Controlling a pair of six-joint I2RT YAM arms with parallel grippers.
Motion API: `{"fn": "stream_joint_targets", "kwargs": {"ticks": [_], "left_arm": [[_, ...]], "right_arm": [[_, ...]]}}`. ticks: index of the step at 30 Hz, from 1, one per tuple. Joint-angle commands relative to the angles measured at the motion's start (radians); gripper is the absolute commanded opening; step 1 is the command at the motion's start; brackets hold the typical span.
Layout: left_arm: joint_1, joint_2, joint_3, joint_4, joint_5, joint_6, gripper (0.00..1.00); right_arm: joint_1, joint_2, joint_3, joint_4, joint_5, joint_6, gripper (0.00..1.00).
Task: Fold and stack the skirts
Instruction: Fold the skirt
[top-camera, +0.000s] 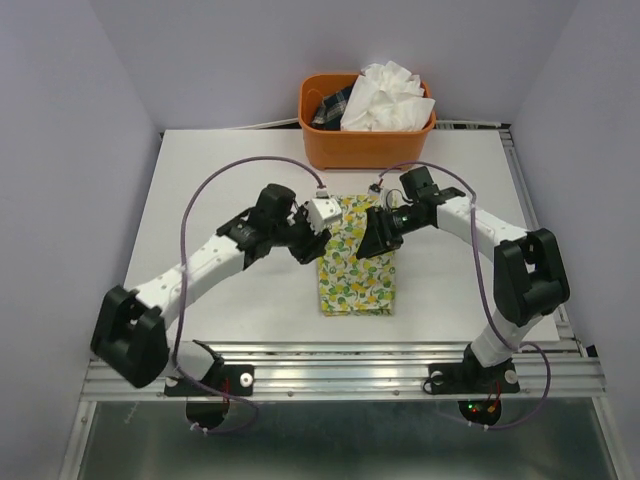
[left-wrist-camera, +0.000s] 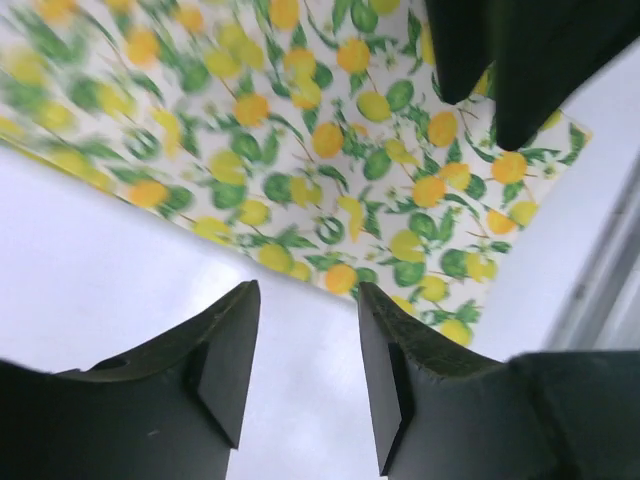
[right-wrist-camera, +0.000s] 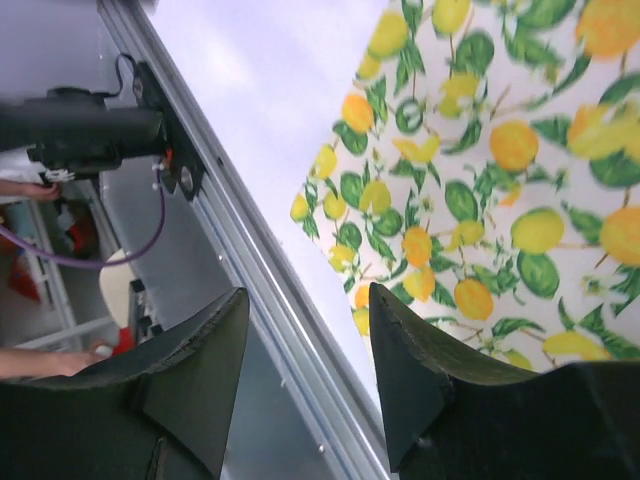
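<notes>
The lemon-print skirt (top-camera: 357, 262) needs one end folded over, so my left gripper will next grab it at its short end nearest the metal bar (top-camera: 328, 310).
The lemon-print skirt (top-camera: 357, 262) lies folded into a narrow rectangle at the table's middle; it fills much of the left wrist view (left-wrist-camera: 320, 140) and the right wrist view (right-wrist-camera: 480, 180). The plain white crinkly skirt (top-camera: 385, 95) is bunched in the orange basket. My left gripper (top-camera: 312, 243) hovers over the folded skirt's left edge, open and empty (left-wrist-camera: 307, 300). My right gripper (top-camera: 375, 240) hovers over its right edge, also open with nothing between the fingers (right-wrist-camera: 307, 300). The right gripper's dark fingers (left-wrist-camera: 500, 60) show in the left wrist view.
The orange basket (top-camera: 365, 148) stands at the table's far edge and also holds a dark plaid cloth (top-camera: 330, 105). A metal rail (right-wrist-camera: 230, 250) runs along the table's edge. White table surface (top-camera: 230, 180) surrounds the skirt.
</notes>
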Motion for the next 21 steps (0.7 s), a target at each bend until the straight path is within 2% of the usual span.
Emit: {"fn": "stream_joint_targets", "kwargs": {"ticks": [1, 5, 7, 11, 14, 21], "left_arm": [[-0.145, -0.203, -0.2, 0.117, -0.376, 0.303, 0.62], [-0.302, -0.291, -0.364, 0.171, -0.521, 0.439, 0.64], [-0.42, -0.291, -0.429, 0.176, -0.612, 0.482, 0.64], [-0.58, -0.235, -0.489, 0.231, -0.705, 0.49, 0.65], [-0.652, -0.158, -0.477, 0.275, -0.74, 0.46, 0.65], [-0.703, -0.008, -0.423, 0.376, -0.768, 0.452, 0.65]], "right_arm": [[-0.003, -0.014, 0.05, 0.089, 0.055, 0.005, 0.57], [-0.003, 0.04, 0.047, 0.144, 0.121, -0.043, 0.55], [-0.003, 0.089, 0.048, 0.166, 0.146, -0.061, 0.53], [-0.003, 0.17, 0.047, 0.174, 0.159, -0.076, 0.51], [-0.003, 0.212, 0.028, 0.181, 0.179, -0.081, 0.5], [-0.003, 0.261, -0.005, 0.172, 0.219, -0.115, 0.5]]}}
